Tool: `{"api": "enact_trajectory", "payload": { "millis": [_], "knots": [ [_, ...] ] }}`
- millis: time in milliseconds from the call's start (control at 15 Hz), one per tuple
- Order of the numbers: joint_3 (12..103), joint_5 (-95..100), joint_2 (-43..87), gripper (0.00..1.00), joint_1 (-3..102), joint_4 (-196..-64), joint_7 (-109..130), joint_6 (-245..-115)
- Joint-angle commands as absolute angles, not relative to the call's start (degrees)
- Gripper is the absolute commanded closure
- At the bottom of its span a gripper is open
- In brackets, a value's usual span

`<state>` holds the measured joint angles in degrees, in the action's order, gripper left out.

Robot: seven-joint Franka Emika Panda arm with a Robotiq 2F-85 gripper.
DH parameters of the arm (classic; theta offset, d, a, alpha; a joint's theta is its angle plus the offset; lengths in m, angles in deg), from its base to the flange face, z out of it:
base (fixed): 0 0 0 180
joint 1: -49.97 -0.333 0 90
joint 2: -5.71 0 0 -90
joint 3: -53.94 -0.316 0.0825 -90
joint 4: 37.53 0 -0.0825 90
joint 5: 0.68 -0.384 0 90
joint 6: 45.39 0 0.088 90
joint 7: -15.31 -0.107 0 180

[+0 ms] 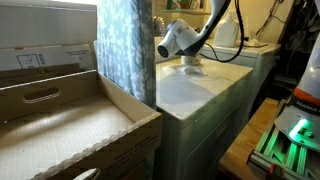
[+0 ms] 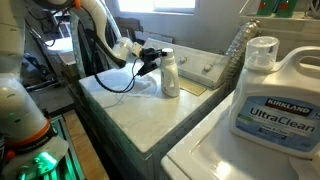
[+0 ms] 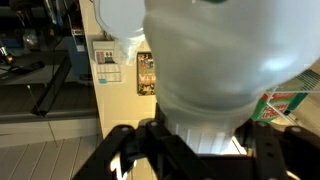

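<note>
The white bottle's base is resting on the flat top of the machine, so I need to open my gripper and let the bottle go.
A white plastic bottle [image 2: 170, 78] stands upright on the pale top of a washing machine [image 2: 130, 105]. My gripper [image 2: 154, 62] reaches it from the side and is shut on its ribbed cap end. In the wrist view the bottle [image 3: 215, 50] fills most of the frame, and the black fingers of the gripper [image 3: 205, 140] press on both sides of the ribbed cap. In an exterior view the gripper [image 1: 190, 58] sits low over the machine top [image 1: 200, 90], and the bottle is mostly hidden behind it.
A large Kirkland UltraClean detergent jug [image 2: 265, 95] stands on the neighbouring machine, with green containers on a shelf behind it. A big open cardboard box [image 1: 70, 120] and a blue patterned curtain [image 1: 125, 50] lie beside the machine. A black cable [image 2: 115, 82] trails over the top.
</note>
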<state>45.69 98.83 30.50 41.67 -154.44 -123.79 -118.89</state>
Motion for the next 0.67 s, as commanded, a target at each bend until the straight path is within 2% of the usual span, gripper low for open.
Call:
{"api": "enact_trajectory", "payload": {
  "millis": [0,67,133,333,600],
  "knots": [
    [45.39,98.29,31.57,0.62,41.92,-154.66,-125.86,-119.0],
    [45.39,98.01,31.53,0.62,41.95,-154.55,-125.63,-118.88],
    [45.38,97.73,31.46,0.14,42.02,-154.45,-125.4,-118.88],
    [45.4,97.45,30.14,0.0,42.2,-154.74,-124.99,-119.19],
    [45.27,97.09,27.63,0.0,42.4,-154.9,-123.7,-119.74]
  ]
}}
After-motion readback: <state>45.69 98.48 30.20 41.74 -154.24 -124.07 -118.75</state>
